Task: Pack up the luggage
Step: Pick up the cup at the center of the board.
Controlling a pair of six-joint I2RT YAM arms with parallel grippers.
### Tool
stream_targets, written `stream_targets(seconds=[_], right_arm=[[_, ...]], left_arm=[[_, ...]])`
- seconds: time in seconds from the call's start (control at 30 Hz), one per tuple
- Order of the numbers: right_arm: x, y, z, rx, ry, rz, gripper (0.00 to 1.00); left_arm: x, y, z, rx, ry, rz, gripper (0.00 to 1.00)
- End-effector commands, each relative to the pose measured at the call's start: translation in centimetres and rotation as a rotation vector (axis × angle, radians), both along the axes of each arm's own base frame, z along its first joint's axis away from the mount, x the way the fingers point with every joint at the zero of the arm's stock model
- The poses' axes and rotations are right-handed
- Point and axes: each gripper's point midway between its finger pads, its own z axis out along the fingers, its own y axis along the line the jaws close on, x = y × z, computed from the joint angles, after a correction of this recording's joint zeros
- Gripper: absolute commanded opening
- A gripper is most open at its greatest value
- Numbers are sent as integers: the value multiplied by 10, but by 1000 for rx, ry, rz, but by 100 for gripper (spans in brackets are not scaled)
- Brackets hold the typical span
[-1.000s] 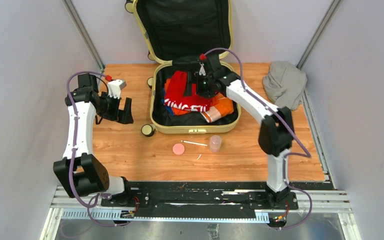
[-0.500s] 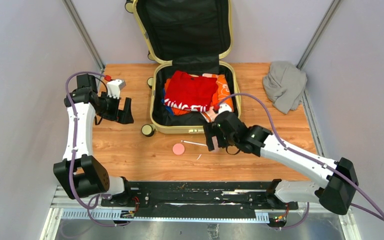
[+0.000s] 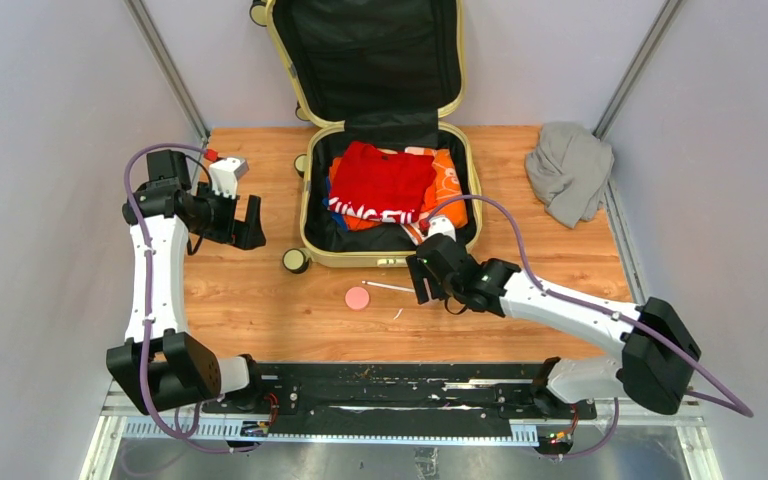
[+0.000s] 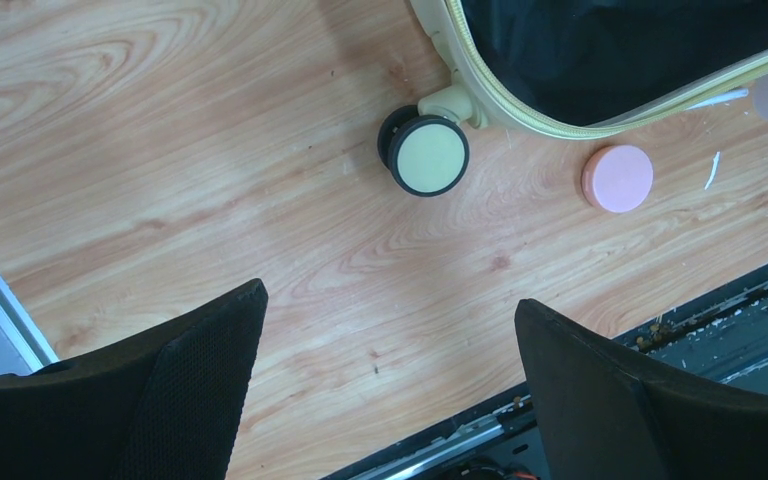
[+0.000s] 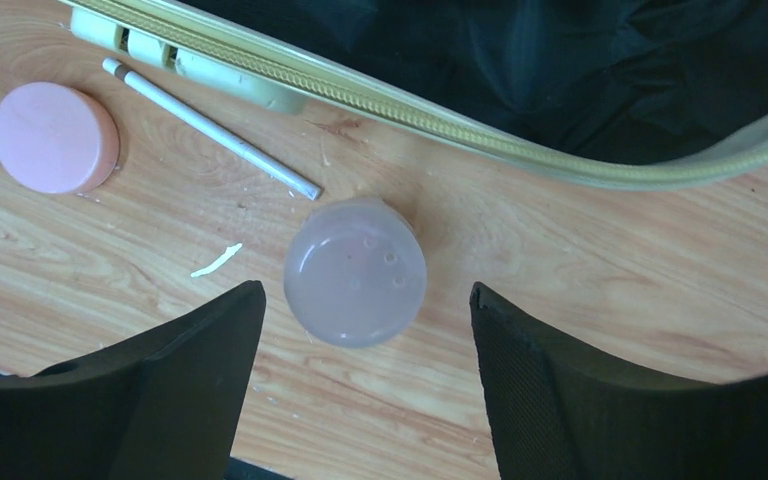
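I would leave the translucent bottle [image 5: 355,272] standing there if I lifted my right gripper now, because wood shows between each open finger and the bottle.
The luggage [image 3: 312,215] lies open at the back middle of the table, pale yellow, its black-lined lid propped upright. Folded red and orange clothes [image 3: 385,185] fill its lower half. My right gripper [image 3: 423,281] hangs in front of the luggage's near rim [image 5: 460,125]. In the right wrist view it [image 5: 365,300] is open above a small translucent bottle [image 5: 355,272], with a gap on both sides. The top view hides that bottle under the gripper. My left gripper [image 3: 248,226] is open and empty over bare wood left of the luggage, near a cream wheel [image 4: 428,155].
A pink round cap [image 3: 357,297] and a thin white stick [image 3: 392,288] lie on the wood before the luggage. A crumpled grey cloth [image 3: 568,170] sits at the back right corner. The black rail [image 4: 720,320] marks the table's near edge.
My right arm has swung out of the luggage and down to the table in front of it, settling over the bottle with its jaws narrowing a little. The left arm has barely shifted.
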Motion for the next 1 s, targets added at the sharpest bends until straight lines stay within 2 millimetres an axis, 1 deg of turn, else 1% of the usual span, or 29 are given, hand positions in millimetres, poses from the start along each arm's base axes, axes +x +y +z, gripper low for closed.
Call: stream_targets(seconds=[0.0,0.1,0.17,0.23,0.3,0.4,0.43,0.5,0.57,0.6,0.7,0.77,0.87,0.97], right_arm=[[7,5,-13,-37,-33,4,77],[7,4,-21,-50,-24,3,73],[6,5,-24,-53,-19,7,67],[6,5,-24,-54,-20,9,59],[7,4,-21,-55,-26,13,49],[8,1,-9,-57,-41,11,32],[7,1,-3,-54,-45,14,27],[5,4,16,-26,-52,35,21],[0,14,38,14,-44,98,19],[-2,21,55,45,-45,127,17],[-10,40,94,104,-24,231,16],[-7,49,113,85,-6,263,13],[6,70,128,50,0,313,12],[29,101,132,42,4,352,12]], left_arm=[[-4,2,4,2,-4,22,100],[-2,3,5,7,-7,23,100],[-1,3,4,4,-3,23,100],[0,3,3,2,2,23,100],[0,3,2,1,5,21,100],[0,3,2,1,6,21,100],[1,3,2,-1,6,20,100],[1,3,2,0,4,18,100],[1,3,3,0,2,17,100],[1,3,3,1,2,15,100],[2,3,2,-1,5,14,100],[1,2,2,-3,4,11,100],[1,1,1,-6,6,9,100],[0,2,1,-4,7,9,100]])
